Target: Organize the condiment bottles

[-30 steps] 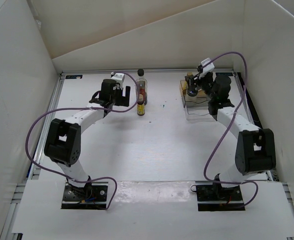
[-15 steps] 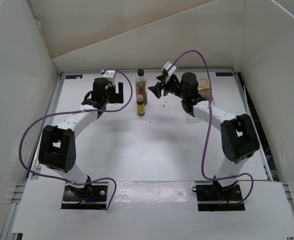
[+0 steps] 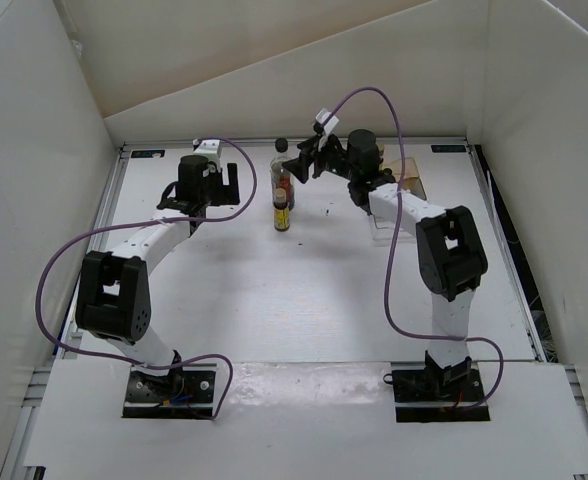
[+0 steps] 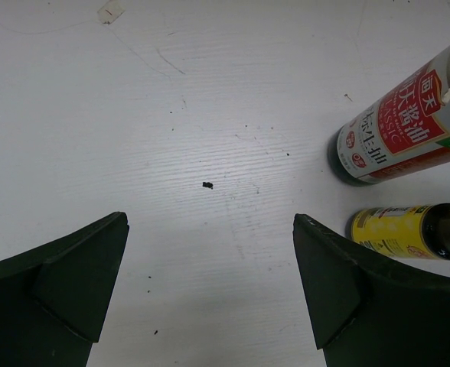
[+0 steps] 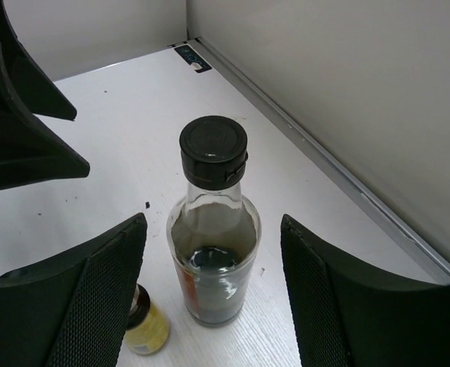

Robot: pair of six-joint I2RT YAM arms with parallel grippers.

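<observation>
My fingers stop short of the black cap, so it is too early to close. My right gripper should move about 5 cm to the left and about 4 cm outward first, then close on the tall bottle.
The tall clear bottle [image 3: 283,183] with a black cap stands at the back centre. A small yellow bottle [image 3: 282,216] stands just in front of it. My right gripper [image 3: 297,166] is open. In the right wrist view the tall bottle [image 5: 213,237] stands beyond the spread fingers [image 5: 87,298] of my right gripper [image 5: 212,225], untouched, with the yellow bottle [image 5: 145,327] by the left finger. My left gripper [image 3: 226,184] is open and empty, left of both bottles. In the left wrist view my left gripper [image 4: 210,283] sees the tall bottle [image 4: 401,126] and the yellow bottle [image 4: 405,229] to its right. The squat whitish bottle and the second yellow one are out of view.
A clear plastic box [image 3: 391,216] with tan backing [image 3: 412,180] sits at the back right, partly behind my right arm. White walls close in the back and both sides. My left gripper's fingers [image 5: 18,115] show at the top left of the right wrist view.
My right arm swung left from the plastic box toward the tall bottle, and its open jaws are still short of the bottle. My left gripper drew back and left, away from the bottles.
</observation>
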